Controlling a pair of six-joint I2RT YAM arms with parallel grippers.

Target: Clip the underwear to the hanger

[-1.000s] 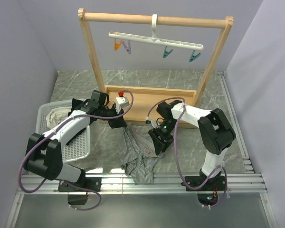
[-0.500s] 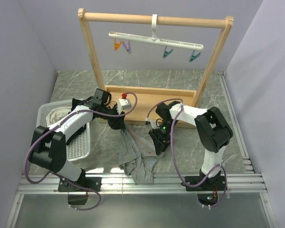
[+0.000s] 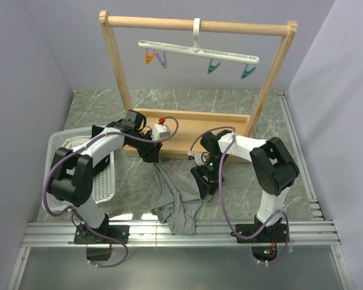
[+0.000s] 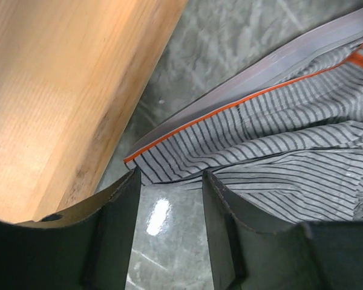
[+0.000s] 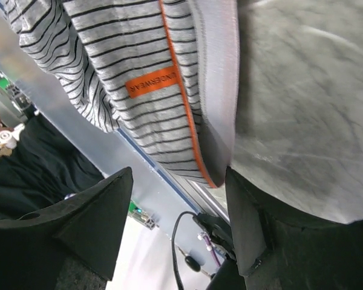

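Observation:
Next, my left gripper grabs the underwear [image 3: 175,202] by its orange-edged waistband corner [image 3: 157,164] beside the wooden base, to straighten the waistband for clipping.
The underwear [image 3: 175,202] lies crumpled on the marble table between my two arms, grey with dark stripes and an orange-edged waistband. My left gripper [image 3: 152,156] is low beside the wooden base, open. In the left wrist view bare table shows between its fingers [image 4: 118,223], and the underwear's waistband corner [image 4: 169,158] lies just past the left gripper [image 4: 169,181]. My right gripper [image 3: 204,181] is open at the cloth's right edge. In the right wrist view the underwear [image 5: 139,72] ends at the inner face of one fingertip [image 5: 245,217]; the right gripper [image 5: 178,181] grips nothing. The hanger [image 3: 199,51] hangs from the frame's top bar, its clips empty.
The wooden frame [image 3: 118,72] stands behind both arms, and my left arm's wrist carries a small white box with a red part [image 3: 160,128]. A white basket [image 3: 103,181] holding whitish cloth [image 3: 69,145] sits at the left. Metal rails [image 3: 181,232] run along the near edge.
My left gripper has opened and let go of the waistband corner, which now lies on the table. The left arm shifted slightly toward the wooden base. The right gripper narrowed, then reopened.

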